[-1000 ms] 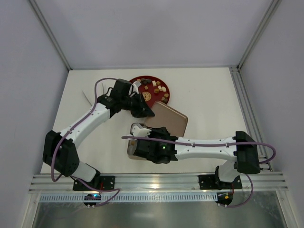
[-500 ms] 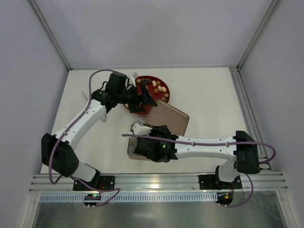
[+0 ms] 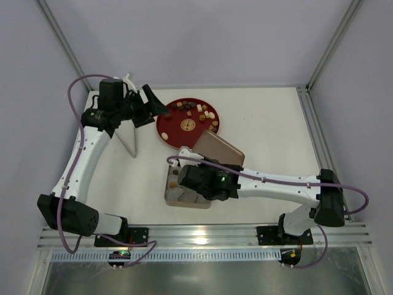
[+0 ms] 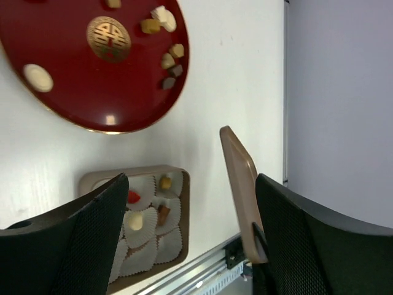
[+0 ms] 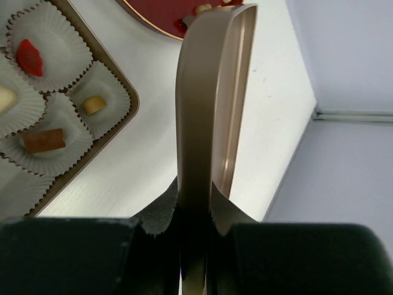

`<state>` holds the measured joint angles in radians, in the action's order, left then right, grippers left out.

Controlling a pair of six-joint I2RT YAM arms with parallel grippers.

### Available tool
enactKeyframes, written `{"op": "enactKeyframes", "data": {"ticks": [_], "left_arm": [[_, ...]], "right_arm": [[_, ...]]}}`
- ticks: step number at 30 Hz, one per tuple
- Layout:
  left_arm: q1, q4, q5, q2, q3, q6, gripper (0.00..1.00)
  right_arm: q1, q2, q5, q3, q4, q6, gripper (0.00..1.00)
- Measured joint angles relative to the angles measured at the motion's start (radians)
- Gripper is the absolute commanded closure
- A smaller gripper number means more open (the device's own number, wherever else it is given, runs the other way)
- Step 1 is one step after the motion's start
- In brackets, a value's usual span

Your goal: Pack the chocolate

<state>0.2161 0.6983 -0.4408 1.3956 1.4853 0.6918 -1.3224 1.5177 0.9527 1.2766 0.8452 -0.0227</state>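
The tan lid would come up with my right gripper if I lifted it now, because the gripper's fingers are closed around the lid's edge (image 5: 195,212).
The chocolate (image 3: 198,111) lies as small brown, tan and cream pieces on the red plate (image 3: 172,126); the left wrist view shows some near the rim (image 4: 169,60). A tan box (image 3: 169,192) with white paper cups holds a few pieces (image 5: 43,140) (image 4: 164,182). My right gripper (image 5: 196,212) is shut on the edge of the tan lid (image 3: 220,152) (image 5: 206,110), which stands tilted over the box's far side. My left gripper (image 3: 151,102) (image 4: 190,215) is open and empty, raised left of the plate.
A pale wedge-shaped thing (image 3: 127,140) stands on the table left of the plate. Metal frame posts (image 3: 64,49) rise at the back corners. A rail (image 3: 202,235) runs along the near edge.
My left gripper opened, let go of the lid and swung up and back to the left, away from the plate. The right gripper kept hold of the lid, and its arm shifted slightly.
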Motion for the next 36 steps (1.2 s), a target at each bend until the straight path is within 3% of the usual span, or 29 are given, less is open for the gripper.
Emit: {"op": "enactKeyframes", "data": {"ticks": [5, 11, 14, 20, 26, 32, 36], "left_arm": [[-0.033, 0.034, 0.092, -0.066, 0.000, -0.023, 0.23], [-0.031, 0.039, 0.168, -0.145, -0.103, -0.041, 0.27], [-0.031, 0.045, 0.200, -0.181, -0.185, -0.044, 0.27], [-0.031, 0.041, 0.217, -0.249, -0.316, -0.046, 0.27], [-0.031, 0.014, 0.209, -0.300, -0.444, -0.043, 0.26], [-0.020, -0.017, 0.201, -0.308, -0.509, -0.039, 0.27], [0.007, -0.044, 0.202, -0.311, -0.560, -0.030, 0.27]], "right_arm": [[0.152, -0.069, -0.218, 0.136, 0.012, 0.044, 0.96], [0.504, -0.245, -0.667, 0.172, -0.101, 0.210, 0.96], [0.640, -0.326, -0.894, 0.065, -0.238, 0.338, 0.96], [0.754, -0.390, -1.299, -0.396, -0.699, 0.727, 0.96], [0.757, -0.344, -1.435, -0.710, -1.144, 1.076, 0.96], [0.757, -0.229, -1.461, -0.858, -1.648, 1.351, 0.96], [0.757, -0.134, -1.463, -0.919, -1.869, 1.464, 0.96]]}}
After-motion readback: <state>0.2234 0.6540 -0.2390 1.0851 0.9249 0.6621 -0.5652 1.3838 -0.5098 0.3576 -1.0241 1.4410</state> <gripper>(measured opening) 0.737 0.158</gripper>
